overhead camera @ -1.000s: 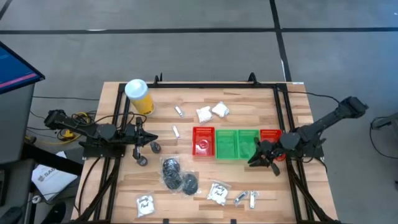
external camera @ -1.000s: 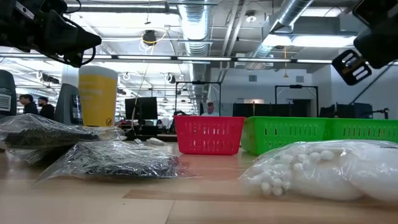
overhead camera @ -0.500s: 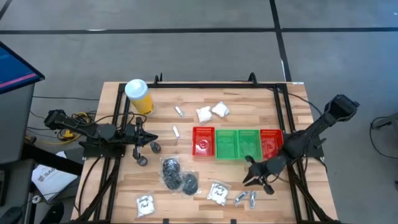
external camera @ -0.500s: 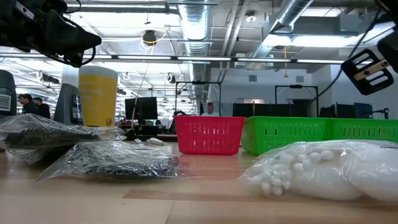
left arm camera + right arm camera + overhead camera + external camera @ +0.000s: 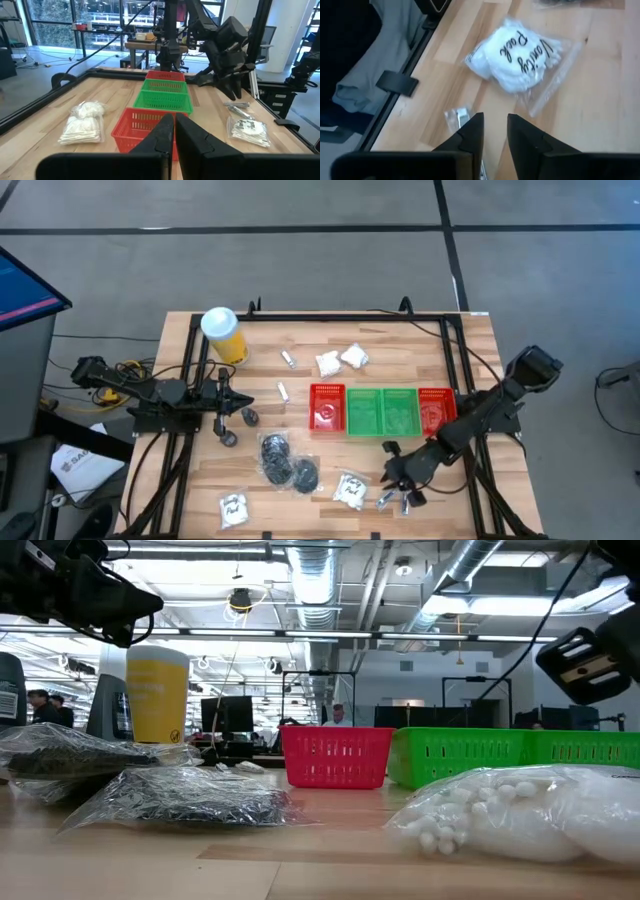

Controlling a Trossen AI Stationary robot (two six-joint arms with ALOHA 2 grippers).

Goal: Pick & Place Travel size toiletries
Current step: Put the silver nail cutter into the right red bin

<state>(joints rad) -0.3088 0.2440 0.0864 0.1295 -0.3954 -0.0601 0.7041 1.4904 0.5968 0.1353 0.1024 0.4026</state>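
My right gripper should next grab the silver nail cutter by the middle of its wrapped body [image 5: 386, 498], so that it can put the nail cutter in the red tray [image 5: 437, 408].
My right gripper [image 5: 396, 480] [image 5: 495, 131] hovers open near the table's near edge, just above two small silver nail cutters and beside a white sachet [image 5: 350, 488] [image 5: 519, 54] with handwriting on it. All of these lie flat on the wood. More toiletries are scattered about: another sachet [image 5: 234, 507], two white sachets [image 5: 340, 360], clear bags of black pieces [image 5: 287, 460] and two tiny tubes [image 5: 284, 376]. My left gripper [image 5: 246, 404] [image 5: 175, 135] waits shut at the table's left side, holding nothing.
A row of red and green compartment trays [image 5: 380, 410] [image 5: 165, 92] sits mid-table, just beyond my right gripper. A yellow cylinder with a white lid [image 5: 224, 333] stands at the far left corner. A black frame [image 5: 455, 350] rims the table. Bare wood lies between the trays and the near sachets.
My right arm has swung from above the right end of the tray row toward the table's near edge and leftward, coming down over the two silver nail cutters. No object has moved.
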